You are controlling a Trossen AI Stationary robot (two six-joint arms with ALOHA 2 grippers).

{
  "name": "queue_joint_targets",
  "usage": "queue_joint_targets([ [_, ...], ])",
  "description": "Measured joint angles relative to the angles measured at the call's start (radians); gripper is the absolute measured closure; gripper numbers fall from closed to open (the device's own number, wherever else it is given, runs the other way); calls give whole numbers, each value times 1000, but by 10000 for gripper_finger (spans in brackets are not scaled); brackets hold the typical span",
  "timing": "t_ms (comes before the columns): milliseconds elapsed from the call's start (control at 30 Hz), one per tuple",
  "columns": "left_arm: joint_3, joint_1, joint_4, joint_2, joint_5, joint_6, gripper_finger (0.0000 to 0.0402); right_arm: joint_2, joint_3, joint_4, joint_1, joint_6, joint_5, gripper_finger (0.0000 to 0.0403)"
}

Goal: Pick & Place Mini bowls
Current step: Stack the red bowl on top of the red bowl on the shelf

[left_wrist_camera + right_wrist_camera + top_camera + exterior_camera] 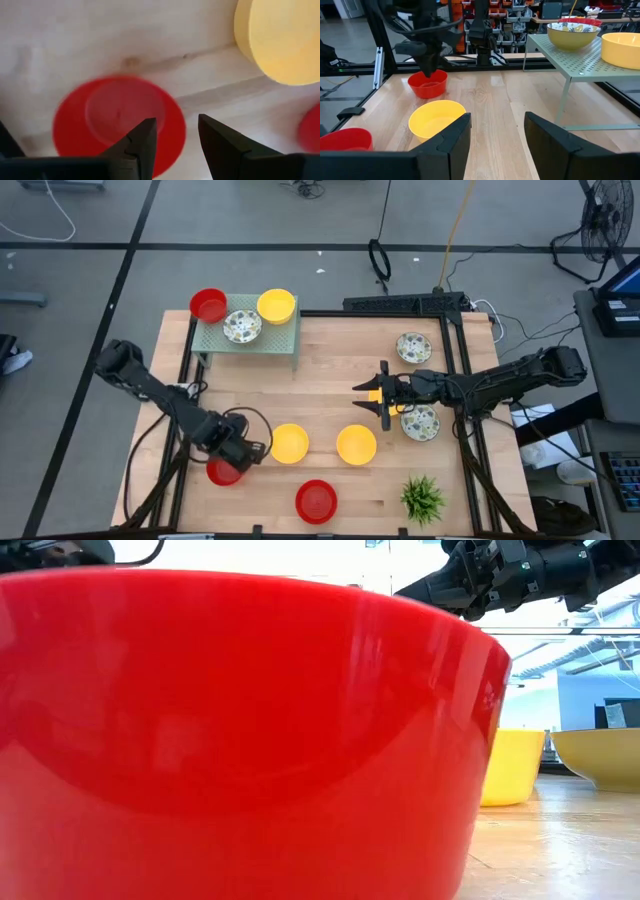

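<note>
The bowl opens wider than the robot's fingers can span, so the left gripper will grab the red bowl by its rim point(172, 102) next.
My left gripper point(233, 459) is open and points down over a red bowl point(224, 471) near the table's left edge; in the left wrist view the bowl's rim point(181, 131) lies under the gap between the fingers. My right gripper point(366, 396) is open and empty, hovering level above the table's middle right, facing left. On the table sit three yellow bowls point(290, 443) point(356, 445), another red bowl point(316, 500) and two floral bowls point(413, 347) point(419, 422). A green shelf point(250, 340) carries a red point(208, 305), a floral point(242, 327) and a yellow bowl point(276, 306). My left gripper point(177, 142) comes at the red bowl from above, with one finger point(142, 145) over the bowl's inside and the other point(220, 145) outside its rim. I cannot tell whether either finger touches the rim. The bowl stands upright on the table.
A small green plant point(422, 498) stands at the near right corner. The shelf point(570, 55) stands on thin legs at the far left. Black frame rails run along the table's sides. Bare wood lies at the table's middle, between the shelf and the yellow bowls.
</note>
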State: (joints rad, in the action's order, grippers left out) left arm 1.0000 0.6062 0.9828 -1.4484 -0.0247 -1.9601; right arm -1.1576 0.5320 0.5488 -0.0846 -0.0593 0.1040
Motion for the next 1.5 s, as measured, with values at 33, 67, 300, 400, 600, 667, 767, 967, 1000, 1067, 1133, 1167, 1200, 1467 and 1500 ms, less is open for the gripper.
queue_joint_targets([
  [33, 0, 6, -12, -15, -8, -18, 254, 0, 0, 0, 0, 0, 0, 232],
  [67, 0, 11, -21, -30, -19, -32, 254, 0, 0, 0, 0, 0, 0, 232],
  [300, 0, 23, -132, -103, -19, -40, 254, 0, 0, 0, 0, 0, 0, 232],
  [400, 0, 23, -151, -129, -19, -39, 254, 0, 0, 0, 0, 0, 0, 232],
  [600, 0, 23, -120, -174, -19, -4, 254, 0, 0, 0, 0, 0, 0, 232],
  [667, 0, 23, -110, -183, -16, -1, 254, 0, 0, 0, 0, 0, 0, 232],
  [767, -2, 26, -108, -191, 30, 35, 254, 0, 0, 0, 0, 0, 0, 232],
  [967, -1, 29, -111, -188, 145, 98, 254, 0, 0, 0, 0, 0, 0, 232],
  [1000, -1, 29, -110, -188, 147, 101, 254, 0, 0, 0, 0, 0, 0, 232],
  [1067, -1, 29, -110, -189, 146, 101, 254, 0, 0, 0, 0, 0, 0, 232],
  [1133, -1, 29, -110, -189, 145, 99, 254, 0, 0, 0, 0, 0, 0, 232],
  [1167, -1, 29, -109, -189, 144, 95, 255, 0, 0, 0, 0, 0, 0, 232],
  [1200, -1, 30, -108, -189, 142, 92, 256, 0, 0, 0, 0, 0, 0, 232],
  [1467, -1, 30, -108, -189, 127, 73, 331, 0, 0, 0, 0, 0, 0, 232],
  [1500, -1, 30, -108, -189, 127, 73, 344, 0, 0, 0, 0, 0, 0, 232],
])
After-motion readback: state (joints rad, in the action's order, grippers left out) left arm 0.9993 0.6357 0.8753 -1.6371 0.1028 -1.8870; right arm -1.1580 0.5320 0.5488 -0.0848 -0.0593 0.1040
